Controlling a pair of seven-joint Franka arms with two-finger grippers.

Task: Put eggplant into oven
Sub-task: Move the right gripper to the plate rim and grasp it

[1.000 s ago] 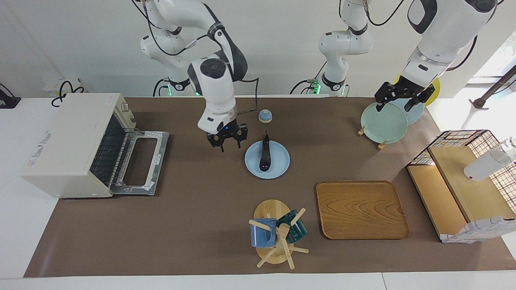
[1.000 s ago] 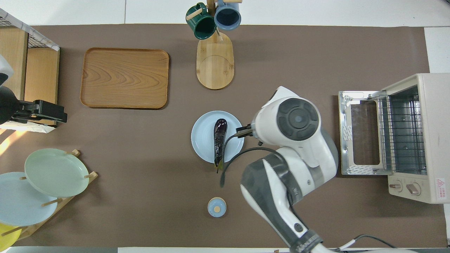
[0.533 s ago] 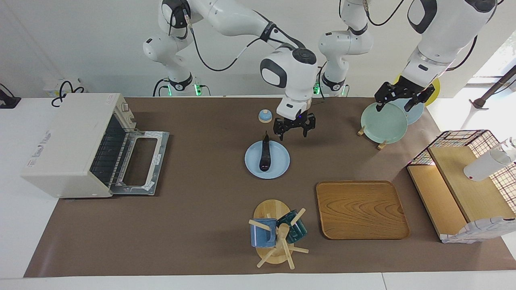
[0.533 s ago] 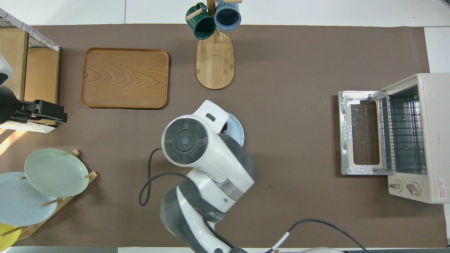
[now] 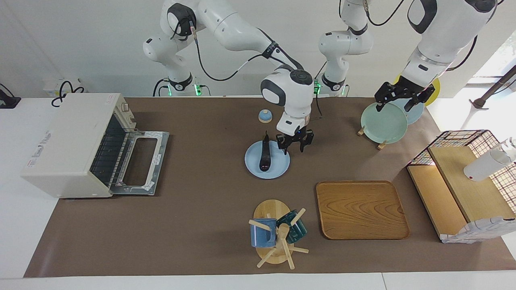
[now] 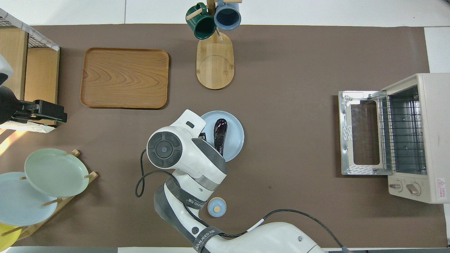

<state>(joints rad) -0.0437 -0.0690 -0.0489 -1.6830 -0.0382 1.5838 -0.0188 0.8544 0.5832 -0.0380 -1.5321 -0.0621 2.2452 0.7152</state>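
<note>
The eggplant needs to go into the oven [image 6: 412, 137]. My right gripper should next grab the light blue plate by its rim [image 6: 207, 118] to carry the eggplant there.
The dark purple eggplant [image 5: 264, 153] [image 6: 219, 135] lies on a light blue plate [image 5: 279, 165] [image 6: 236, 137] in the middle of the table, its stem toward the robots. My right gripper [image 5: 293, 146] hangs low over the plate's rim on the side toward the left arm's end, just beside the eggplant and not touching it, fingers apart and empty. Its wrist hides it in the overhead view. The cream-white oven [image 5: 67, 144] [image 6: 412, 137] stands at the right arm's end with its door [image 5: 138, 162] dropped open. My left gripper [image 5: 399, 100] waits open over the plate rack.
A small blue bell [image 5: 265, 116] sits between the plate and the robots. A wooden tray [image 5: 361, 209] and a mug tree [image 5: 276, 233] lie farther from the robots. A green plate [image 5: 383, 123] leans in its rack, and a wire shelf [image 5: 463, 177] stands at the left arm's end.
My right gripper swung from the oven side of the plate across to the side toward the left arm's end, then came down beside the eggplant. The left arm has not moved.
</note>
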